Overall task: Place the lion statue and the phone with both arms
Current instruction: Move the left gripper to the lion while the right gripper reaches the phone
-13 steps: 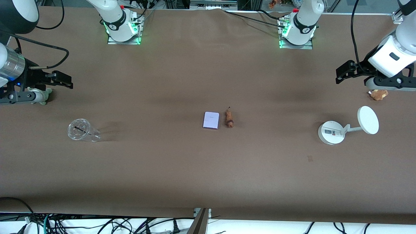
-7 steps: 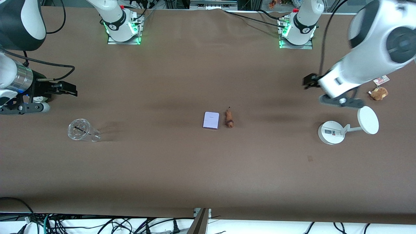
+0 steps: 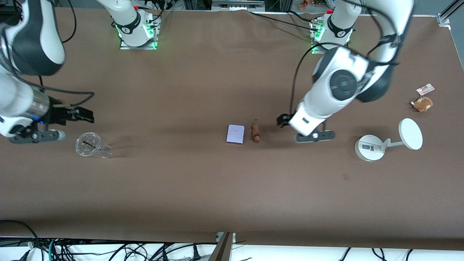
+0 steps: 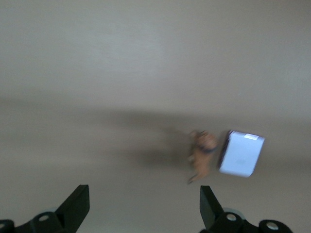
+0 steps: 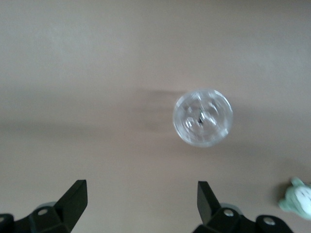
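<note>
Next, my left gripper grabs the lion statue by its body just behind the head (image 3: 255, 131) (image 4: 202, 154) to place it.
The phone (image 3: 235, 134), a pale lavender slab, lies flat at the table's middle. The lion statue (image 3: 256, 132), tiny and orange-brown, lies right beside it on the side toward the left arm's end. My left gripper (image 3: 283, 120) is open and empty, high over the bare table beside the lion statue. The left wrist view shows the lion statue (image 4: 203, 154) and the phone (image 4: 241, 153) ahead of the open left gripper (image 4: 145, 206). My right gripper (image 3: 78, 114) is open and empty over the table near the right arm's end; it also shows in the right wrist view (image 5: 141, 201).
A clear glass (image 3: 90, 145) stands near my right gripper and shows in the right wrist view (image 5: 202, 116), with a small green plush (image 5: 297, 200) close by. A white round-based stand with disc (image 3: 369, 148) and a brown plush toy (image 3: 422, 104) are at the left arm's end.
My left arm has swung from the left arm's end of the table toward the middle, ending beside the lion statue. My right gripper has shifted closer to the glass.
</note>
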You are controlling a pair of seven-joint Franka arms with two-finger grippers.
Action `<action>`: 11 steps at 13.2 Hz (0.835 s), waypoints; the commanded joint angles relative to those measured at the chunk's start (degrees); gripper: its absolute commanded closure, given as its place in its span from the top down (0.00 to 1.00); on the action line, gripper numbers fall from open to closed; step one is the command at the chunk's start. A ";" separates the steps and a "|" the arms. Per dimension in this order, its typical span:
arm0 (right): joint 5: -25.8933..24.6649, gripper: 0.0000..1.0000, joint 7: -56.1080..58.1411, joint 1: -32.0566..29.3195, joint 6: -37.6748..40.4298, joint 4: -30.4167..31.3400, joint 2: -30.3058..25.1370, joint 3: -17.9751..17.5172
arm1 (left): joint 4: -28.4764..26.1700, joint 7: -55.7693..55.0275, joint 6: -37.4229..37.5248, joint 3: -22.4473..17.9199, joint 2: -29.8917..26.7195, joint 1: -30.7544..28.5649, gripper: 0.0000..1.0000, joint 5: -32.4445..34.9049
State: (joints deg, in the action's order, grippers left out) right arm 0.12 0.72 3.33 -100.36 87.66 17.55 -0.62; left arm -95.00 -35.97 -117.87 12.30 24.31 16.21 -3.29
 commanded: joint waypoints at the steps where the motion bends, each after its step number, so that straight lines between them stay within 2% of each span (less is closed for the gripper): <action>1: 0.50 1.00 -7.19 3.60 -4.13 -1.62 4.23 -0.17 | 1.39 -4.98 -6.82 -0.43 6.61 5.13 1.00 1.53; 3: 0.50 1.00 -11.15 6.59 -6.50 -1.62 6.69 -0.17 | 0.96 -5.07 -14.03 -1.22 11.10 9.00 1.00 3.02; 6: 0.85 1.00 -15.21 10.20 -10.45 -1.62 10.64 -0.17 | 1.04 -5.25 -16.86 -1.05 14.71 9.54 1.00 11.98; 9: 0.85 1.00 -20.04 13.27 -14.85 -1.62 13.73 -0.17 | 1.22 -7.52 -20.11 -1.14 17.26 10.77 1.00 12.17; 10: 0.94 1.00 -21.44 14.50 -15.99 -1.62 14.52 -0.17 | 0.96 -7.62 -20.12 -1.14 17.44 10.69 0.96 12.26; 11: 0.94 1.00 -23.63 15.99 -17.31 -1.62 15.48 -0.17 | 0.95 -7.62 -20.12 -1.14 17.44 10.60 0.59 12.26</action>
State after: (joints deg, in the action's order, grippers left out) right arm 0.22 -19.58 17.16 -116.30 87.52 31.27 -0.99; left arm -94.92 -41.70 -137.61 11.84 41.32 25.95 7.01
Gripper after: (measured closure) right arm 0.000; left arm 0.040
